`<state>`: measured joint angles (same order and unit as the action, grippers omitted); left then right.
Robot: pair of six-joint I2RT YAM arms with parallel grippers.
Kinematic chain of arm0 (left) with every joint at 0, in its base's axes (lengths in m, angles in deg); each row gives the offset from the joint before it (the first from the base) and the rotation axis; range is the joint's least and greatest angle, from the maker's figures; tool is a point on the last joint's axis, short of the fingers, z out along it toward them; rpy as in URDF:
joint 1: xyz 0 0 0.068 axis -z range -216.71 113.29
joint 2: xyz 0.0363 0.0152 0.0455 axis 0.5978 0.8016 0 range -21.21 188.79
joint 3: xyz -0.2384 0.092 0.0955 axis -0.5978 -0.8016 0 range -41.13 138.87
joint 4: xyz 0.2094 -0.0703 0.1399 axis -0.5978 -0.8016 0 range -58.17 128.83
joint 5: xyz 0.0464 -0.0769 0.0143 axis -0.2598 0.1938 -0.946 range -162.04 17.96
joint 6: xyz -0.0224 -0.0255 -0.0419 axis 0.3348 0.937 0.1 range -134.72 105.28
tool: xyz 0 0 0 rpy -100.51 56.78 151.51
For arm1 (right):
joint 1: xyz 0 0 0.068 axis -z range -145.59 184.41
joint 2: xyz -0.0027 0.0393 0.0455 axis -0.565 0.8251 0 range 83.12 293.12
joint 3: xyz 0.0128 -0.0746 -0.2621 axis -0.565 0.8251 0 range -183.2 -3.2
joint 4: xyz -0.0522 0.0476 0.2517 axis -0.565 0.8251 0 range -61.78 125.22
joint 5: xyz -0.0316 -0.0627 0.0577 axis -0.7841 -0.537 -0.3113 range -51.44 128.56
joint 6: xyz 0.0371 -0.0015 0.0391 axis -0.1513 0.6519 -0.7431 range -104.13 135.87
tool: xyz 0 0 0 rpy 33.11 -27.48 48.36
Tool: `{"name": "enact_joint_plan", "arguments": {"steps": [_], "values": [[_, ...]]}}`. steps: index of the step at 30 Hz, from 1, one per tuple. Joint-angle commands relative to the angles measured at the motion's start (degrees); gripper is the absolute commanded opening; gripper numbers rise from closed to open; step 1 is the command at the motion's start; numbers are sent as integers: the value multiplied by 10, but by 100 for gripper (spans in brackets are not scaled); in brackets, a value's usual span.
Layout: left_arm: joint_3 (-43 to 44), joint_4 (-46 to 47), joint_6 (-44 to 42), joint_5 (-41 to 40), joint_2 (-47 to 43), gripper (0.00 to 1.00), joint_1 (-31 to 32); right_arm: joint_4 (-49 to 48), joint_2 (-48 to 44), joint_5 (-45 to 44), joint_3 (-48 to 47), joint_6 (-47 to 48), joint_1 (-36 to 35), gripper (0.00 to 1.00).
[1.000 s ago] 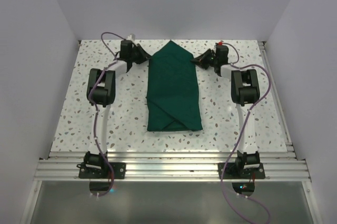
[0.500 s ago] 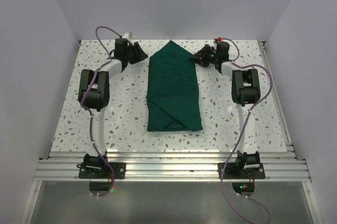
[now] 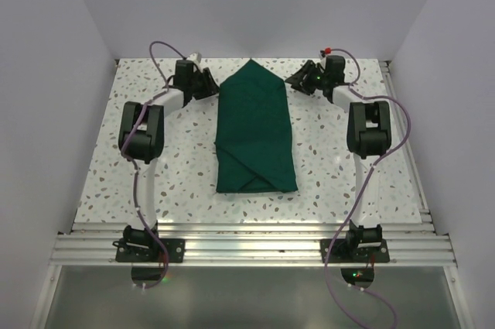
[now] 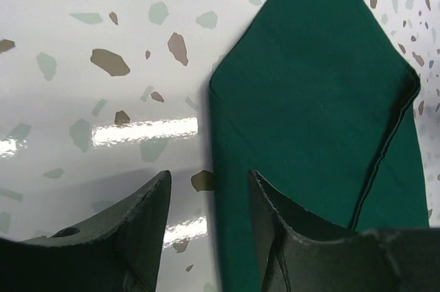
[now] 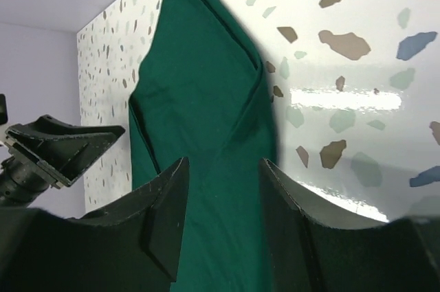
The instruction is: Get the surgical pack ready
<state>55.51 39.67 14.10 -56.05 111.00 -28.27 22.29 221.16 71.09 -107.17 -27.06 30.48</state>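
My left gripper should go about 4 cm to the right and about 2 cm lower before it closes on the cloth's edge, because its fingers are still above the cloth's edge in the left wrist view.
The surgical pack is a dark green cloth folded into a long bundle with a pointed far end, lying mid-table. No tray, instruments or pouches show. My left gripper is open and empty at the bundle's far left edge; in the left wrist view its jaws straddle the cloth's edge. My right gripper is open and empty at the far right edge; in the right wrist view its jaws frame the cloth.
The speckled white table is walled at the back and both sides. A metal rail runs along the near edge with both arm bases. The left gripper also shows in the right wrist view.
The left gripper swung out left, then back toward the cloth's far left edge. The right gripper rose, staying at the cloth's far right edge. The bundle has not moved.
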Motion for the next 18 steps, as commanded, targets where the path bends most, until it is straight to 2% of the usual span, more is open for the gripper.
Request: {"name": "enact_joint_plan", "arguments": {"steps": [1, 10, 18], "values": [[17, -8, -16, -5, 20, 52, 9, 14, -1, 2, -1, 22, 6, 49], [25, -29, -5, -9, 42, 52, 25, 43, 36, 9, -19, 18, 2, 49], [25, -37, 1, -7, 49, 45, 28, 80, 53, 0, -41, 28, -12, 48]]}}
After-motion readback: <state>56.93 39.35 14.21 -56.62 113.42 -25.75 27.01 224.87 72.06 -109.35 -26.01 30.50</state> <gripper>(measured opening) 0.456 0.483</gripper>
